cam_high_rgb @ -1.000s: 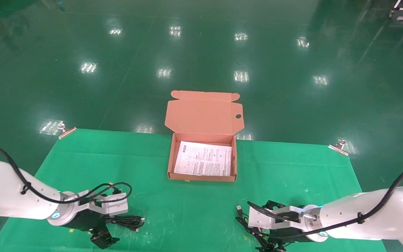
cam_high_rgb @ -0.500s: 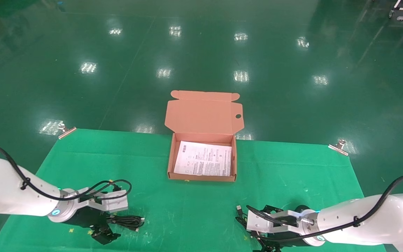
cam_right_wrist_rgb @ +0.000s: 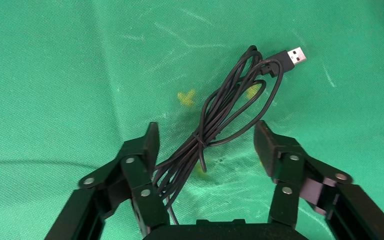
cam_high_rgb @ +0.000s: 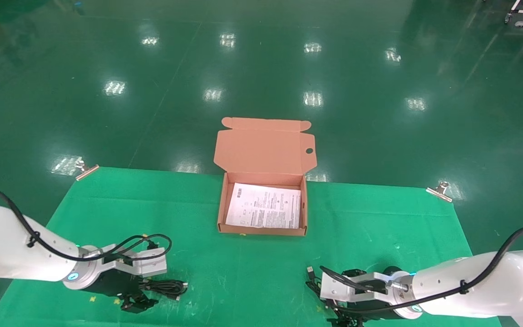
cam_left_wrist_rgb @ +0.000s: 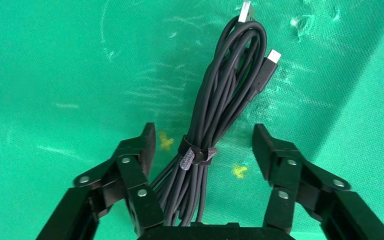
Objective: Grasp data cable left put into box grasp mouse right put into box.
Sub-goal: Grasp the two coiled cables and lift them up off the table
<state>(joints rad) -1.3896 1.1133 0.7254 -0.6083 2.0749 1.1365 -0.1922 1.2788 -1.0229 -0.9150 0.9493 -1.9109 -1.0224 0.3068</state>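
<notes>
The slack loops of the data cable (cam_left_wrist_rgb: 220,110) spread toward both ends. My left gripper should grab it by its strapped middle (cam_left_wrist_rgb: 197,152) next.
The data cable (cam_left_wrist_rgb: 220,110), a black bundle tied with a strap, lies on the green mat at the near left (cam_high_rgb: 167,287). My left gripper (cam_left_wrist_rgb: 203,132) is open, low over the mat, with one finger on each side of the bundle (cam_high_rgb: 145,291). My right gripper (cam_right_wrist_rgb: 205,127) is open at the near right (cam_high_rgb: 334,299), astride the mouse's thin black cord (cam_right_wrist_rgb: 215,120), whose USB plug (cam_right_wrist_rgb: 296,54) points away. The mouse body is mostly hidden by the right wrist; a dark rounded part (cam_high_rgb: 387,271) may be it. The salmon-orange box (cam_high_rgb: 261,231) stands open at the middle.
The box lid (cam_high_rgb: 263,147) stands up at the back, with a white printed sheet (cam_high_rgb: 263,211) on the box floor. The green mat (cam_high_rgb: 243,272) ends at clips at its far left (cam_high_rgb: 86,170) and far right (cam_high_rgb: 438,190). Yellow marks dot the mat near both grippers.
The right gripper has sunk lower toward the mat, and the left has shifted slightly to the back. The left one has settled around the cable bundle. The right one has dropped over the mouse cord. Cable, cord and box have not moved.
</notes>
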